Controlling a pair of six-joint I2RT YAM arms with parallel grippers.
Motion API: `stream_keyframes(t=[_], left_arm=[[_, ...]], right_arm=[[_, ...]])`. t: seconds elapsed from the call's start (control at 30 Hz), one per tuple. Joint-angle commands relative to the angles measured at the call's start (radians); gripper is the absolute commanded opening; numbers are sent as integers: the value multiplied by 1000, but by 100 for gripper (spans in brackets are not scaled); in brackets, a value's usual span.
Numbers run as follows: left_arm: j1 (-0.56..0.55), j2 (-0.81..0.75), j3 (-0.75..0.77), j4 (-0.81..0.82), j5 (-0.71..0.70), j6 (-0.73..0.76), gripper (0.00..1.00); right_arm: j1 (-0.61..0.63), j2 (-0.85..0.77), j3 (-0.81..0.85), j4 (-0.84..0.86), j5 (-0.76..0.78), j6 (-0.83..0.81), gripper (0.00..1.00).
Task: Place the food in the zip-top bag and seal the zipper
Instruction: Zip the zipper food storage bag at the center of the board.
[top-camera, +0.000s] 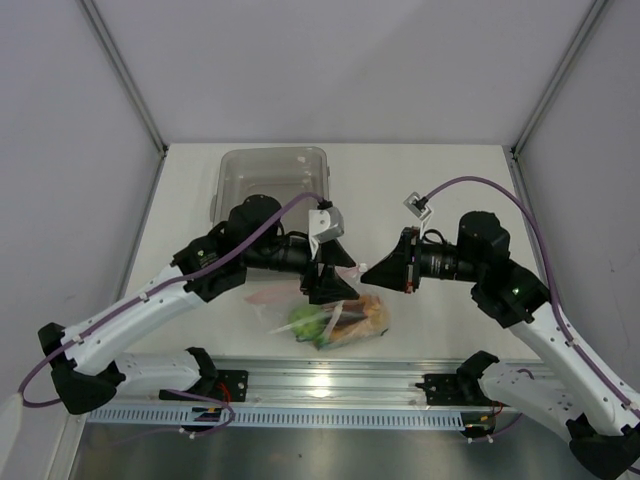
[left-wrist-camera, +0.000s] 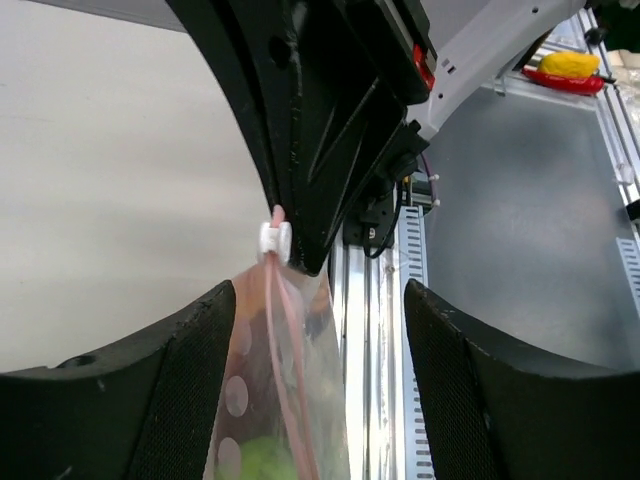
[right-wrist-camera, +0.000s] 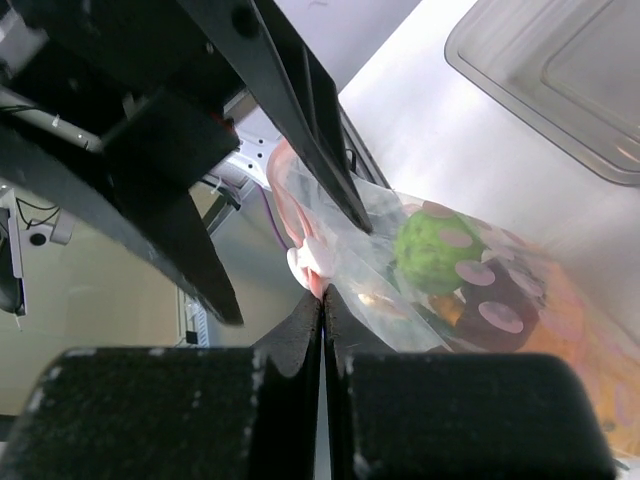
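My left gripper pinches the white slider (left-wrist-camera: 275, 240) beside my right gripper next, to slide the pink zipper sealed.
The zip-top bag (top-camera: 335, 318) lies at the table's near edge between both grippers, holding the food: a green lime (right-wrist-camera: 432, 250), orange pieces (top-camera: 370, 318) and a dark-red slice (right-wrist-camera: 500, 320). My left gripper (left-wrist-camera: 318, 300) is open, and the bag's top (left-wrist-camera: 290, 400) stands between its fingers, close to the left pad and unpinched. The pink zipper (left-wrist-camera: 280, 340) runs up to a white slider (left-wrist-camera: 275, 238). My right gripper (right-wrist-camera: 323, 298) is shut on the zipper's end right beside that slider (right-wrist-camera: 312, 262). In the top view the two grippers' tips (top-camera: 365, 272) nearly meet above the bag.
A rigid clear bin (top-camera: 272, 180) stands at the back of the table, behind the left arm. The aluminium rail (top-camera: 320, 380) with both arm bases runs just in front of the bag. White walls enclose the table on three sides.
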Motion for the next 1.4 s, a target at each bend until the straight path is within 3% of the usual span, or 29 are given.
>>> stream_keyframes(t=[0.0,0.13,0.53,1.07,1.17,1.27,1.3,1.37], left_arm=[[52,-7,63,89,98,-71,68],[83,47,104,101,169,-117,57],[84,90,93,180,261,-125,43],[84,90,43,175,232,-117,42],[86,91,44,169,235,-117,33],[86,88,41,164,226,-123,15],[86,91,43,157,220,-125,5],[86,94,46,141,215,-125,1]], right_arm=[[1,-25,-7,53,-14,-16,0],[4,-36,-4,51,-26,-30,0],[2,-41,14,21,-34,-42,0],[1,-42,8,30,-32,-29,0],[1,-42,10,28,-25,-27,0],[1,-41,8,30,-19,-26,0],[1,-42,5,33,-17,-24,0],[1,-38,1,35,-12,-21,0]])
